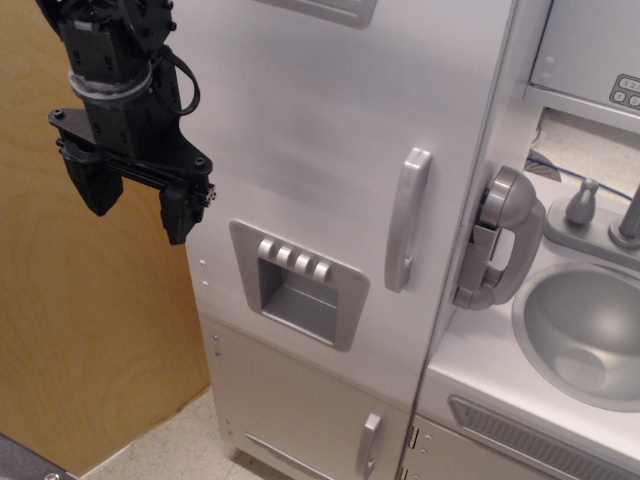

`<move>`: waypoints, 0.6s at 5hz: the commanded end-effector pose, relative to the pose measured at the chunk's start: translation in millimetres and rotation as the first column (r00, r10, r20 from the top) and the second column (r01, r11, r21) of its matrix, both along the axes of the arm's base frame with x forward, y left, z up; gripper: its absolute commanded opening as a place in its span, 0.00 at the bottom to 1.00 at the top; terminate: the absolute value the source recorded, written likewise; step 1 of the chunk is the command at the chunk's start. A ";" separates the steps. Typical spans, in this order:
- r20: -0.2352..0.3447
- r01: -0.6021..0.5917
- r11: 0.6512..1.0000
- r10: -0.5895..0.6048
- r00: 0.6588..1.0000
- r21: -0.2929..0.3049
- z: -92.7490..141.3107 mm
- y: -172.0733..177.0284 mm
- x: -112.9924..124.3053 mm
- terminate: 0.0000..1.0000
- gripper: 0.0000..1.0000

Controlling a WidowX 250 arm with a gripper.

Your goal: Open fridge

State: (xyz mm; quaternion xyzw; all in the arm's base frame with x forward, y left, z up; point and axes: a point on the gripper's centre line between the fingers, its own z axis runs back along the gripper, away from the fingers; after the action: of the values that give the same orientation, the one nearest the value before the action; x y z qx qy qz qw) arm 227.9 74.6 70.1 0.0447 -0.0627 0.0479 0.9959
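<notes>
My gripper should next take the large upper door (320, 130) by its curved grey handle (406, 220) to open the fridge.
The silver-grey toy fridge (310, 130) fills the middle of the view. Its large door is shut. A curved vertical grey handle (406, 220) sits at the door's right edge. A recessed dispenser panel (298, 282) with a row of buttons sits lower left on the door. My black gripper (138, 202) hangs at the upper left, off the fridge's left edge and well left of the handle. Its two fingers point down, spread apart and empty.
A smaller lower door with a short handle (369, 443) is below. A grey toy phone handset (503, 238) hangs right of the fridge. A sink basin (585, 335) with a faucet (630, 218) is at right. A wooden panel (90, 330) stands left.
</notes>
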 end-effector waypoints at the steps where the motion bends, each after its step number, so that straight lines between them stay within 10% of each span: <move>1: 0.000 0.000 1.000 0.000 1.000 0.000 0.0 0.0 0.0 0.00 1.00; 3: -0.017 0.044 0.997 -0.045 0.999 -0.057 8.1 -81.3 14.7 0.00 1.00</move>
State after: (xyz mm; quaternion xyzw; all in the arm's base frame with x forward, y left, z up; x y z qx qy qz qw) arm 234.9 -7.7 70.0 0.0160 -0.0348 0.0300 0.9988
